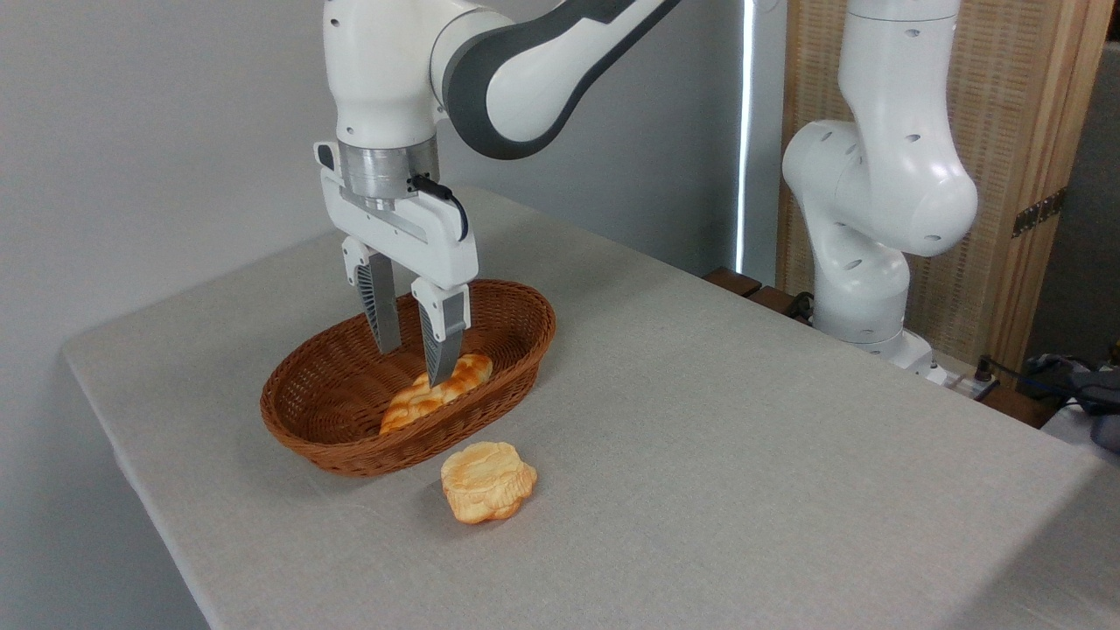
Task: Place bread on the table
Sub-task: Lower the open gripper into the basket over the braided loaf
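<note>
Next, my gripper grabs the bread by its middle (428,397) to put it on the tabletop.
The bread (418,402), a glossy golden braided loaf, lies inside the brown wicker basket (350,398) on the grey table (700,455). My gripper (413,366) hangs open inside the basket, its fingers pointing down. The right finger (440,337) stands in front of the loaf's middle; the left finger (381,311) is behind it. The jaws straddle the loaf without closing on it.
A paler round scalloped bun (487,481) lies on the table just in front of the basket. The arm's white base (875,219) stands at the table's far right edge. A wooden screen is behind it.
</note>
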You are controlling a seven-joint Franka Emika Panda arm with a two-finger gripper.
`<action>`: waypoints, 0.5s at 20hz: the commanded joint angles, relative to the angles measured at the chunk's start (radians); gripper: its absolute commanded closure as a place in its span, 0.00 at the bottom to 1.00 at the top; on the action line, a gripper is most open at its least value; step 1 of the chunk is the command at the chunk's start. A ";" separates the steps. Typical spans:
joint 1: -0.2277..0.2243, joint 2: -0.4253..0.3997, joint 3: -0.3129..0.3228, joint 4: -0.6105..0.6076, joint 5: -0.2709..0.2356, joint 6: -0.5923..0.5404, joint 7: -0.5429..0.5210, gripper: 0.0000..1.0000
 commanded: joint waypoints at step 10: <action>-0.021 0.004 -0.002 -0.049 0.067 0.045 -0.010 0.01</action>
